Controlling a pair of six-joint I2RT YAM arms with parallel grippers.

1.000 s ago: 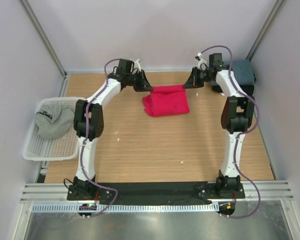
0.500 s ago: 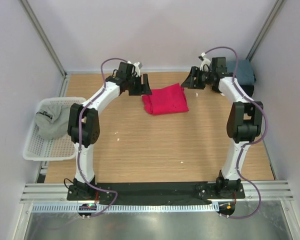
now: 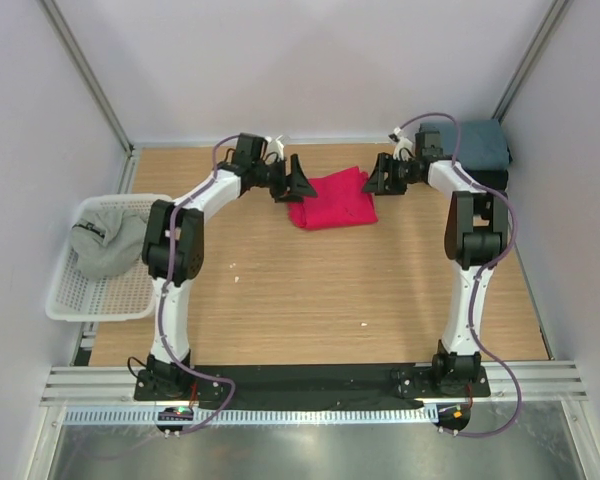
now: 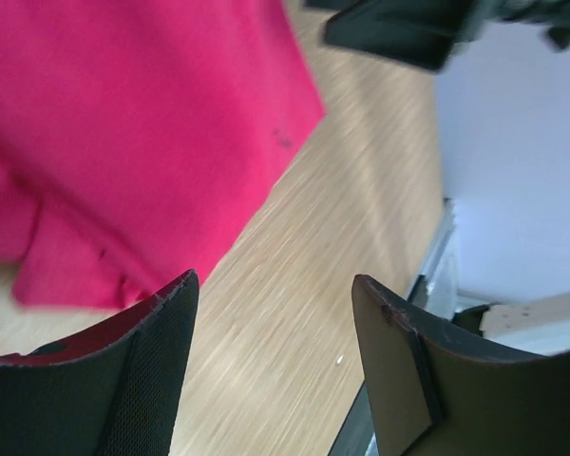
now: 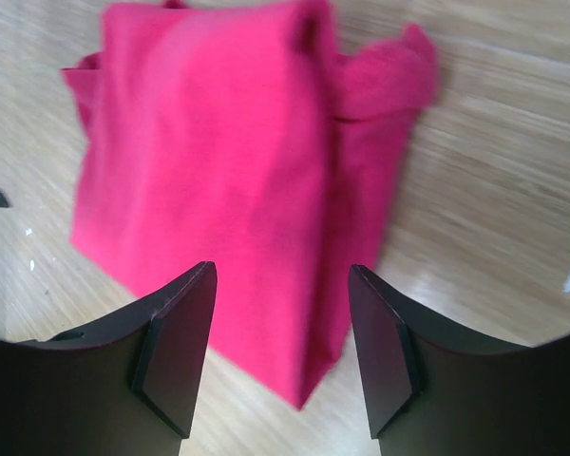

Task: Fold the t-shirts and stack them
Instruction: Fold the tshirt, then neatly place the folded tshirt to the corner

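Note:
My right gripper grabs the red t-shirt by its folded edge facing the slate-blue one next, so that it stays folded as I stack it.
The crimson-red t-shirt (image 3: 330,199) lies folded on the table near the back. My left gripper (image 3: 300,185) hangs open at its left edge, and my right gripper (image 3: 373,180) hangs open at its right edge. Seen from the left wrist, the red t-shirt (image 4: 123,142) lies to the left of the open left gripper (image 4: 274,278), with bare wood between the fingers. From the right wrist, a corner of the red t-shirt (image 5: 228,190) lies below the open right gripper (image 5: 281,268). A slate-blue t-shirt (image 3: 478,145) lies on a black one (image 3: 497,181) at the back right.
A white mesh basket (image 3: 98,310) stands off the table's left edge and holds the light grey t-shirt (image 3: 108,240). White walls and metal posts close in the back and sides. Small white specks (image 3: 364,324) lie on the wood.
Both grippers went from shut to open and let go of the red t-shirt's far corners. The shirt now lies flat, in about the same spot.

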